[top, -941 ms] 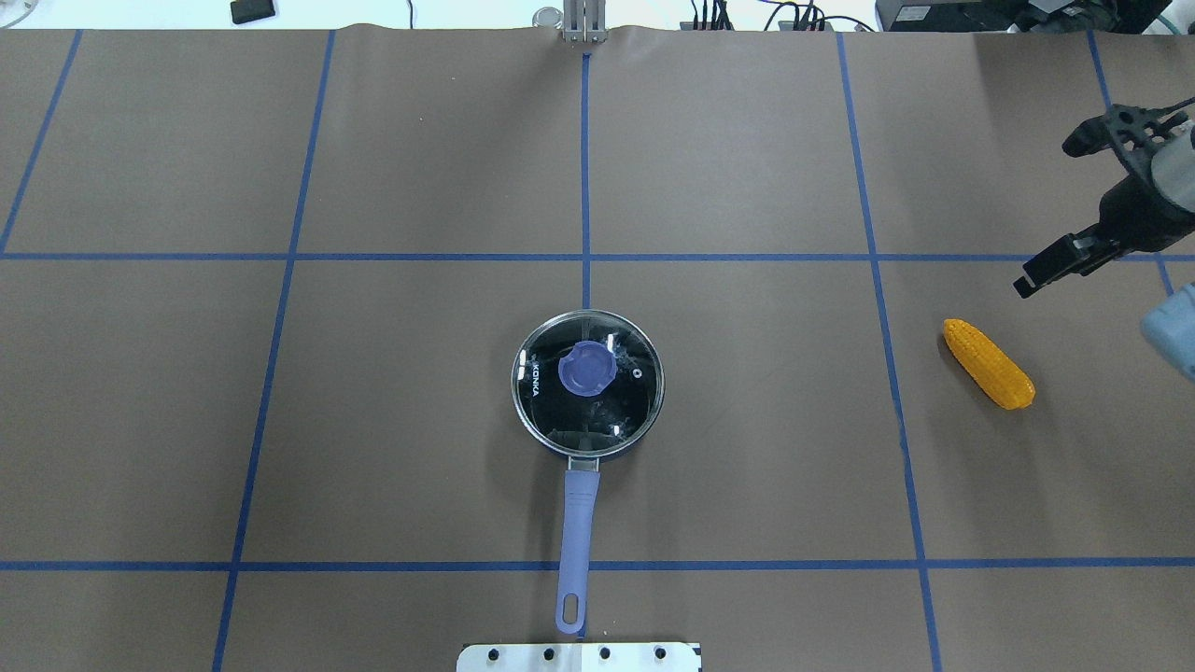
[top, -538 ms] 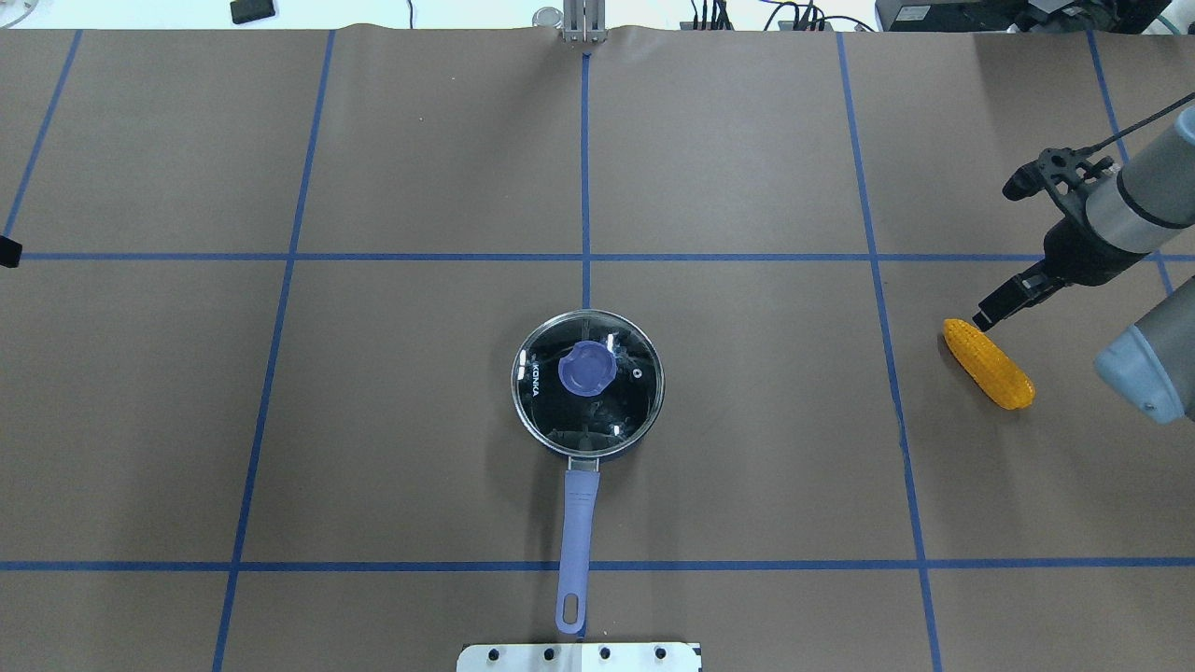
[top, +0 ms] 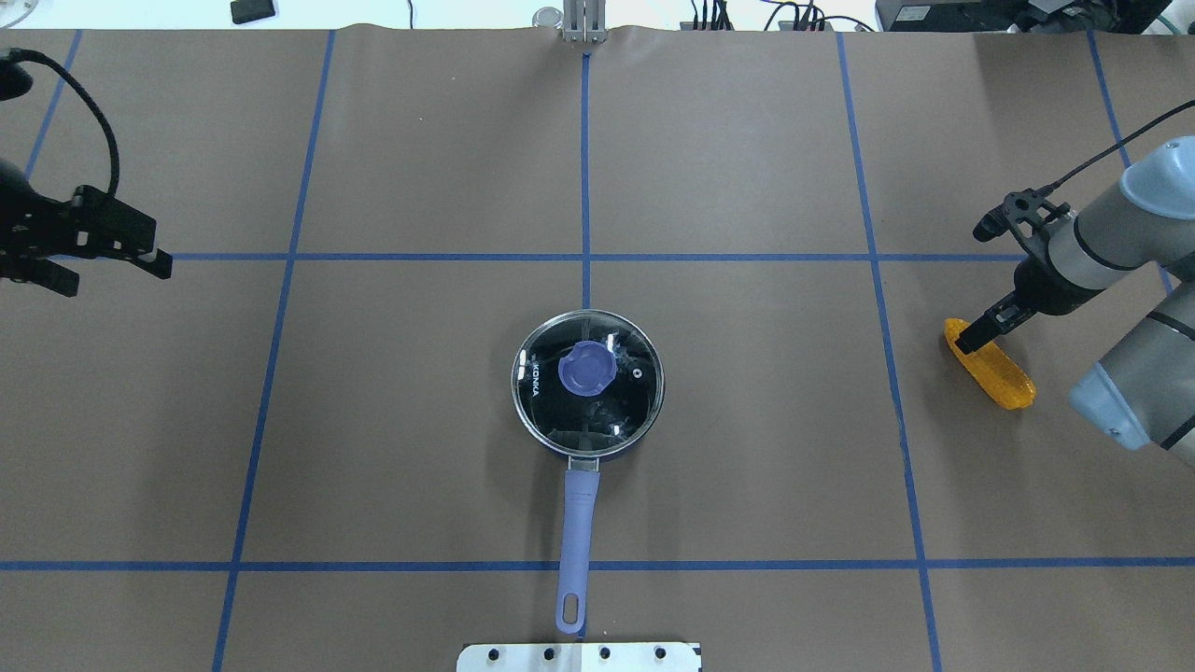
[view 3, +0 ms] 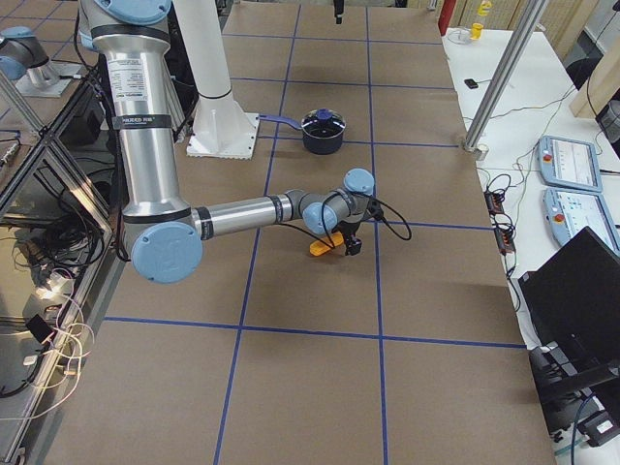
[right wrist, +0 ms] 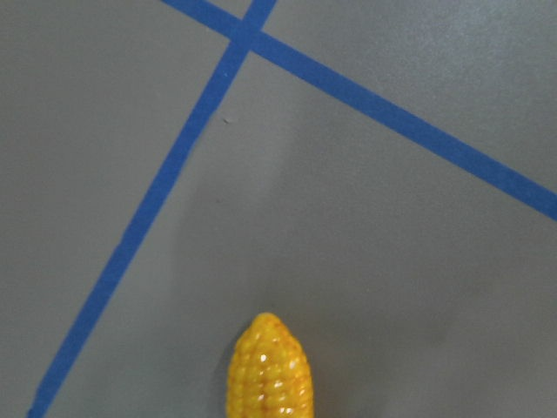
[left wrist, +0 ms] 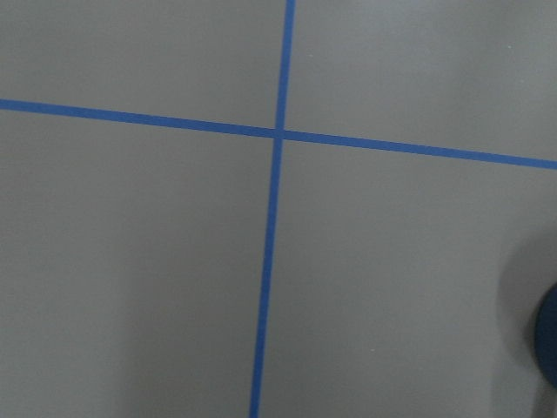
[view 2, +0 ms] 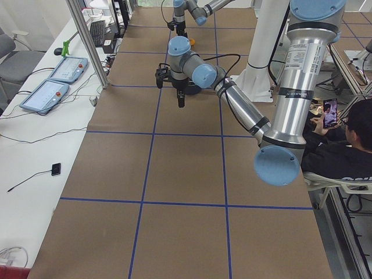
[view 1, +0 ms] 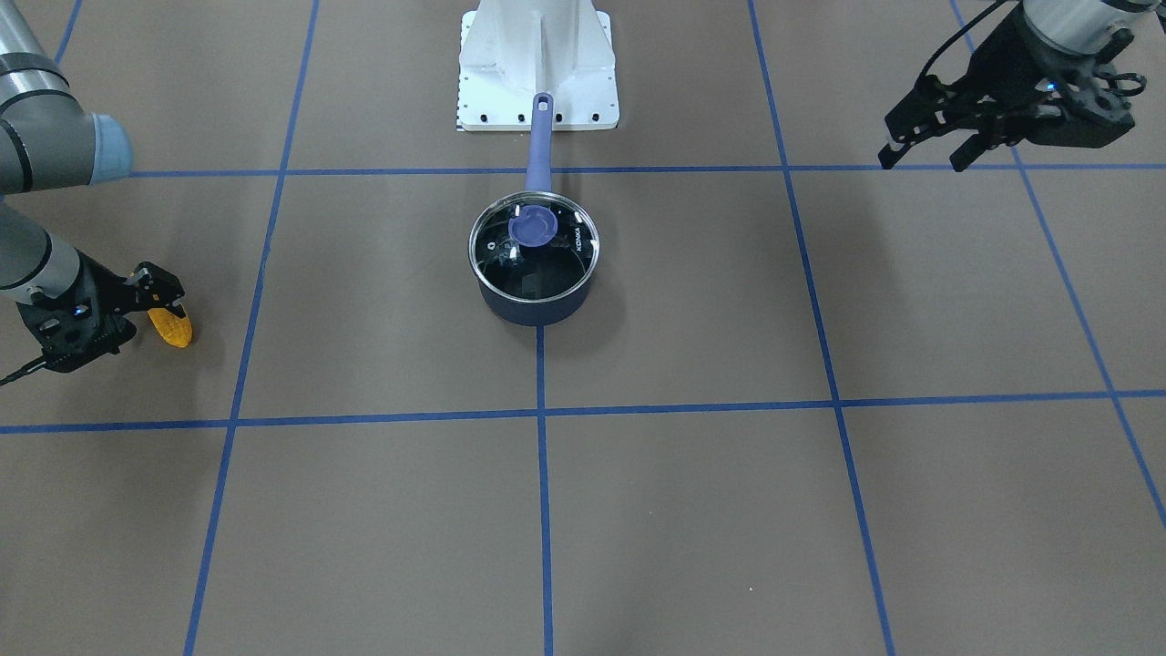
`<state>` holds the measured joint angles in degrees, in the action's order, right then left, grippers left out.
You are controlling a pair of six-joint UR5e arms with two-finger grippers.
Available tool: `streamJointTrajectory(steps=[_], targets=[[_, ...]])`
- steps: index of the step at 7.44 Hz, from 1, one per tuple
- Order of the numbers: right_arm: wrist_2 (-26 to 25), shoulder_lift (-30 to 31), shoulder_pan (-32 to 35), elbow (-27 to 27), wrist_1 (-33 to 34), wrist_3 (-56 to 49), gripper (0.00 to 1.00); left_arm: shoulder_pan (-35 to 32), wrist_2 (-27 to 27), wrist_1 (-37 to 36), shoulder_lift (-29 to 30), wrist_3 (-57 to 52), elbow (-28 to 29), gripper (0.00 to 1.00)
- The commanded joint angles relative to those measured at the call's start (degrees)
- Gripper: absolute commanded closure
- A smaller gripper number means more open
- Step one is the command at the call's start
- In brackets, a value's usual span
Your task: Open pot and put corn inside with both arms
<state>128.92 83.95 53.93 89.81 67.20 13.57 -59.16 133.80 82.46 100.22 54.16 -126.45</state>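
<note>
My right gripper grabs the corn around its middle next, to put the corn inside the pot.
The pot stands mid-table, handle toward the robot base, and also shows in the front view. A glass lid with a purple knob covers it. The corn lies on the table at the right, apart from the pot. My right gripper is low over the corn's far end, jaws apart, holding nothing. The right wrist view shows only the corn's tip. My left gripper is open and empty at the far left, well away from the pot.
Blue tape lines divide the brown table cover into squares. The white base mount stands behind the pot's handle. A dark rim of the pot shows at the left wrist view's right edge.
My right gripper has moved left and down from the table's right edge onto the corn's far end. My left gripper has come into view at the left. Pot, lid and corn have not moved.
</note>
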Motion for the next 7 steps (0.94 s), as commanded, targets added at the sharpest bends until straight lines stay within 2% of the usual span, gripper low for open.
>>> streamJointTrajectory(steps=[1, 4, 5, 6, 7], targets=[[0.28, -0.02, -0.23, -0.7, -1.63, 0.22, 0.06, 3.08, -1.26, -0.55, 2.52, 4.45, -0.02, 0.02], [0.8, 0.86, -0.23, -0.08, -1.63, 1.28, 0.11, 7.63, -4.32, -0.72, 5.14, 8.74, 0.77, 0.02], [1.07, 1.04, -0.14, 0.7, -1.54, 1.8, 0.16, 9.74, -5.9, -0.72, 6.11, 10.68, 0.94, 0.02], [1.5, 1.13, -0.14, 0.97, -1.54, 2.15, 0.25, 9.94, -6.53, -1.33, 6.65, 10.96, 0.86, 0.02], [2.03, 1.21, -0.14, 1.15, -1.28, 2.25, 0.37, 10.03, -6.53, -2.91, 7.61, 10.97, 0.94, 0.02]])
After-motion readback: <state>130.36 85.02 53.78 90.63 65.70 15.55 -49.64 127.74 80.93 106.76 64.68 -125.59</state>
